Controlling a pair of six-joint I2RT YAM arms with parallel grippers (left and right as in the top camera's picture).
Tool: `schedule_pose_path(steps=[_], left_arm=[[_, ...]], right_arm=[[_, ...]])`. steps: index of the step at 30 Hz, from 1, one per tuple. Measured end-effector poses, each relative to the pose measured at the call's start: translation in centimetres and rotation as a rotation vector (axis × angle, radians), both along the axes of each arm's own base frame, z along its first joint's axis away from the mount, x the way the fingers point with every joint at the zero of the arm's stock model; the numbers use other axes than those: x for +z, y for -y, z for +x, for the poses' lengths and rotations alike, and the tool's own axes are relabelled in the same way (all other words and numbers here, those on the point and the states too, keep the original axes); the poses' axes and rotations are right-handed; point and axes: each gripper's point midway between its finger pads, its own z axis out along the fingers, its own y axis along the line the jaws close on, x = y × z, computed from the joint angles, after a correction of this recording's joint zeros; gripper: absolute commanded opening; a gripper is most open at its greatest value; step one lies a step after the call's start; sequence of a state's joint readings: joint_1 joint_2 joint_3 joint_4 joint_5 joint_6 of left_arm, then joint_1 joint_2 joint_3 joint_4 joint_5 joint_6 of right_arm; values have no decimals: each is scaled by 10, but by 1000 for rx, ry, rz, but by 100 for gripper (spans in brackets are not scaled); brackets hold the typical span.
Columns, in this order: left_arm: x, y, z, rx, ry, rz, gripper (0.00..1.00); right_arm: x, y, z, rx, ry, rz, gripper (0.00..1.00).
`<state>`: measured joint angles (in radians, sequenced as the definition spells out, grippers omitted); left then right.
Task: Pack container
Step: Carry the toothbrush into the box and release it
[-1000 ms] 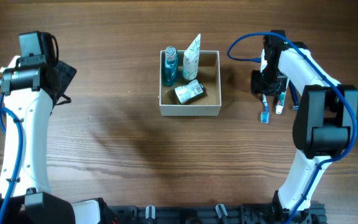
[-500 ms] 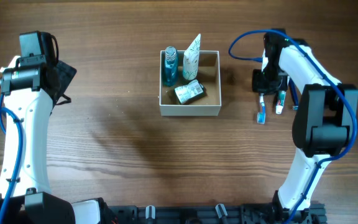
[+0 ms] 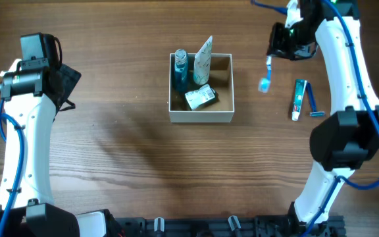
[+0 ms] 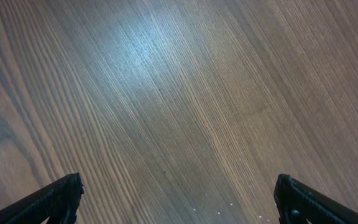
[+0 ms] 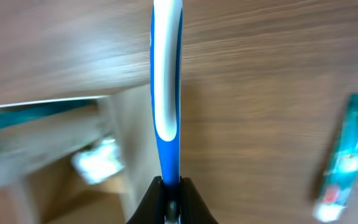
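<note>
The toothbrush [image 3: 266, 74] is over bare wood beside the side of the container and would fall outside if I opened now. My right gripper needs to move the toothbrush inside first.
The container [image 3: 201, 116] is a square white-walled box with a tan inside at the table's centre. It holds a blue bottle [image 3: 179, 70], a white tube [image 3: 203, 60] and a small wrapped packet [image 3: 200, 97]. My right gripper [image 3: 283, 45] is shut on a blue-and-white toothbrush [image 3: 266, 74] and holds it in the air to the right of the container. In the right wrist view the toothbrush [image 5: 166, 87] points away from the jaws [image 5: 173, 198], with the container [image 5: 120, 130] at lower left. My left gripper [image 4: 179, 202] is open and empty over bare wood at far left.
A toothpaste tube [image 3: 298, 99] and a blue razor [image 3: 312, 102] lie on the table right of the container. The toothpaste also shows in the right wrist view [image 5: 347, 155]. Black fixtures line the table's front edge.
My right gripper has lifted the toothbrush off the table and moved it up and toward the far side. The left arm has not moved.
</note>
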<state>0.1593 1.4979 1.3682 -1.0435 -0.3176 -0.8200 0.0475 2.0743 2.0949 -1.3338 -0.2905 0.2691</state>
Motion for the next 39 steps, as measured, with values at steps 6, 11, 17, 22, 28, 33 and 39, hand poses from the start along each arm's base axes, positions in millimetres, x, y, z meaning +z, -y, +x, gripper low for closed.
schedule_pose_path(steps=[6,11,17,22,28,33,39], left_arm=[[0,0,0,0,0,0,100],[0,0,0,0,0,0,100],[0,0,0,0,0,0,100],[0,0,0,0,0,0,100],[0,0,0,0,0,0,100],[0,0,0,0,0,0,100],[0,0,0,0,0,0,100]], right_arm=[[10,-63,-14,14,-28,68,4],[5,-101,-27,43,-27,-13,4],[4,-108,-27,-46,-23,-58,5],[4,-105,-23,-96,-13,-63,22],[5,-105,-18,-191,-17,-42,41],[5,-104,-17,-216,-20,-39,52],[4,-92,-14,-251,-3,-90,64]])
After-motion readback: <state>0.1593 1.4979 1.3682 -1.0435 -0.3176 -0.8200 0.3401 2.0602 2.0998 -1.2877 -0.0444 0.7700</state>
